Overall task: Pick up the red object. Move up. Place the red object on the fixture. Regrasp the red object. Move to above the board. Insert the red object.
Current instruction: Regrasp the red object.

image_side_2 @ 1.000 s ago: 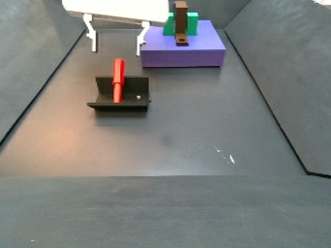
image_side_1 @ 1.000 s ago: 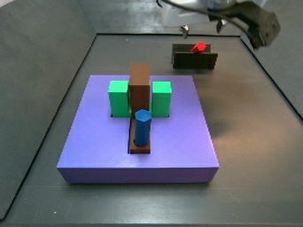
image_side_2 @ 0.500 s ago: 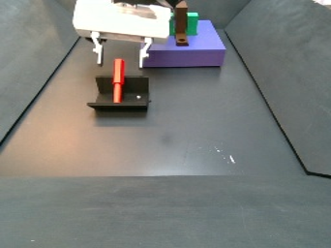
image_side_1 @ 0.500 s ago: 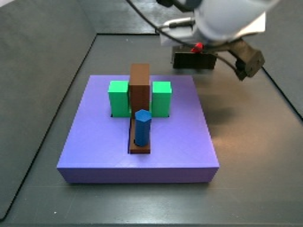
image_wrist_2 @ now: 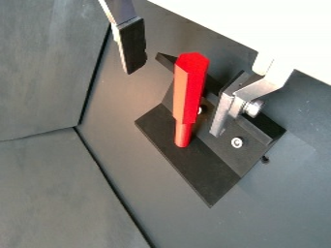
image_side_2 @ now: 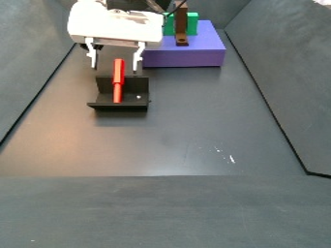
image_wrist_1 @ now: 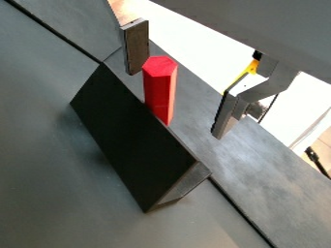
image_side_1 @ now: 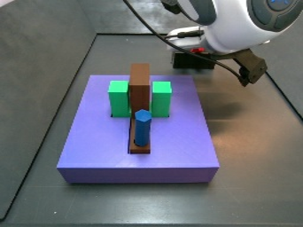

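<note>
My gripper is to grip the red peg by its upper end (image_wrist_1: 159, 70) next, so that the peg's lower end stays free to be inserted.
The red object (image_wrist_2: 189, 95) is a slim red hexagonal peg standing in the dark fixture (image_wrist_2: 214, 165). It also shows in a wrist view (image_wrist_1: 158, 87) and in a side view (image_side_2: 118, 80), resting on the fixture (image_side_2: 120, 99). My gripper (image_side_2: 115, 58) is open, with one finger on each side of the peg's upper end and a gap on both sides (image_wrist_1: 181, 76) (image_wrist_2: 179, 76). In a side view the gripper (image_side_1: 221, 58) and arm hide the peg and most of the fixture (image_side_1: 182, 60).
The lavender board (image_side_1: 172, 146) carries two green blocks (image_side_1: 119, 98), a tall brown bar (image_side_1: 140, 87) and a blue peg (image_side_1: 142, 129). It lies beyond the fixture in a side view (image_side_2: 195, 53). Dark walls border the grey floor.
The gripper has come down over the fixture. Its open fingers now straddle the top of the red peg. The peg has not moved.
</note>
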